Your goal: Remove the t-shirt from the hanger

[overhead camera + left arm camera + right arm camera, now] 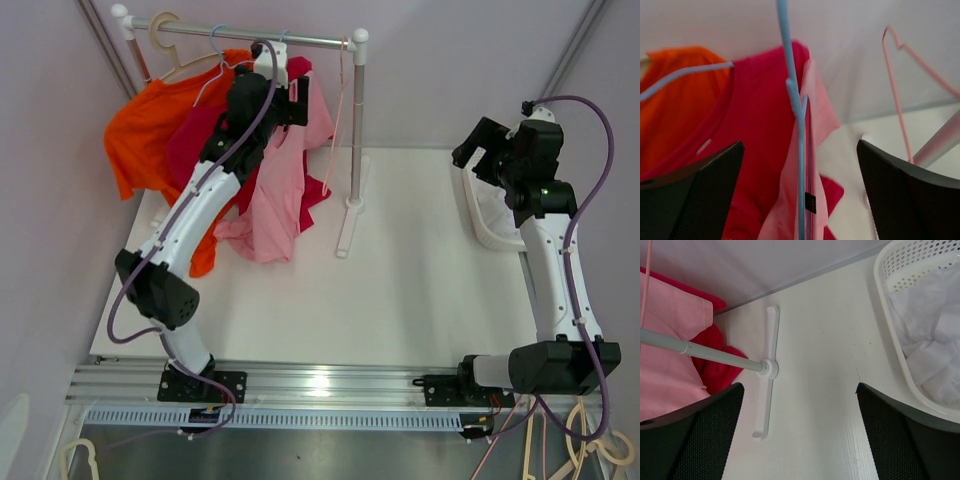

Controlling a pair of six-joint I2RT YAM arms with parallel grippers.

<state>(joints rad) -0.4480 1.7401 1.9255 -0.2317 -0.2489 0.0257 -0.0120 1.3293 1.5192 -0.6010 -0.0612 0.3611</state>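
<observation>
I will next use my left gripper to grab the light blue hanger by its neck (796, 100) below the hook, so the pink t-shirt (817, 105) stays free to remove.
A pink t-shirt (280, 190) hangs on a light blue hanger (799, 125) from the rack rail (250, 35). My left gripper (287, 103) is raised to the rail at the shirt's collar. In the left wrist view the left gripper (800, 145) is open, with the blue hanger and the pink t-shirt (817, 105) between its jaws and untouched by them. My right gripper (470, 150) is open and empty above the right side of the table; the right wrist view shows it (800, 385) over bare tabletop.
A crimson shirt (195, 135) on a second blue hanger (685, 72) and an orange shirt (140, 140) hang left of the pink one. An empty pink hanger (900, 100) hangs by the rack post (357, 130). A white basket (490, 215) with white cloth (930, 315) stands right.
</observation>
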